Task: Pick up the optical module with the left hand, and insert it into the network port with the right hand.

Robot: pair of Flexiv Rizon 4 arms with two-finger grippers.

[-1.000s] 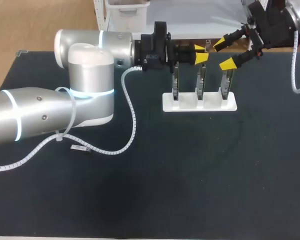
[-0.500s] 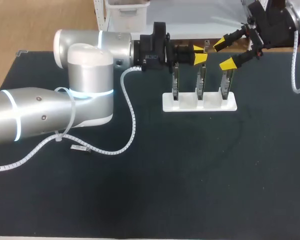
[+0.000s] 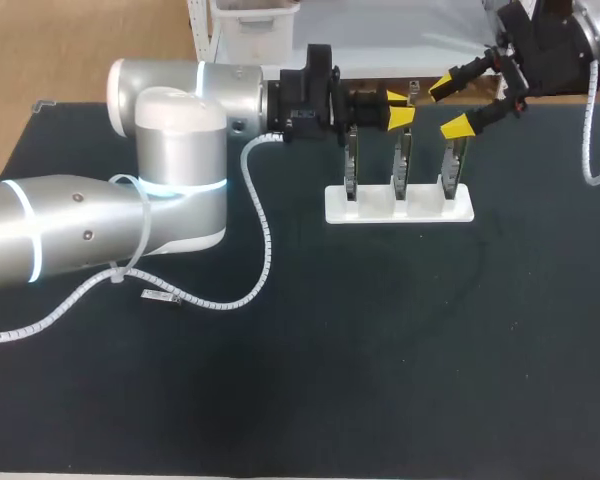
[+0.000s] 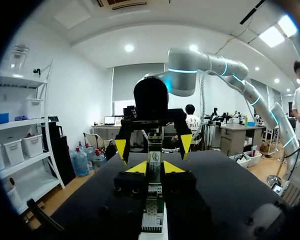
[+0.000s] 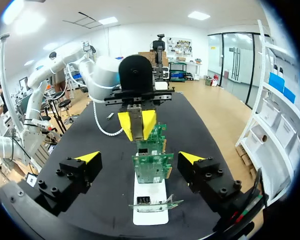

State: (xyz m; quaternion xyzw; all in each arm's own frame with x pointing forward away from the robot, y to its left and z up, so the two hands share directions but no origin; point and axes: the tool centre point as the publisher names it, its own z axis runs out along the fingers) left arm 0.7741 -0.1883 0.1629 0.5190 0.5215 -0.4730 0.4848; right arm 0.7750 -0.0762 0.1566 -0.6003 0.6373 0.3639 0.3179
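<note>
The robot's right gripper should next insert the optical module into the middle card's network port (image 3: 402, 165), so it should grab the module by its socket end (image 3: 414, 88).
In the left wrist view my left gripper (image 4: 155, 167) is shut on the optical module (image 4: 154, 159), a slim silver bar pointing out ahead between the yellow tips. Seen from above, the left gripper (image 3: 400, 107) hovers over the middle network card (image 3: 403, 165). Three green cards stand upright in a white stand (image 3: 400, 208). My right gripper (image 3: 449, 108) hangs open above the rightmost card, facing the left one. From the right wrist, the right gripper (image 5: 140, 157) is spread wide around the nearest card (image 5: 152, 167), and the left gripper (image 5: 137, 122) holds the module (image 5: 135, 120) above the cards.
The white stand (image 5: 150, 200) sits near the far edge of the dark table (image 3: 380, 350). A small flat silver item (image 3: 160, 296) lies under the left arm's white coiled cable (image 3: 260, 230). The left arm's thick body covers the table's left part.
</note>
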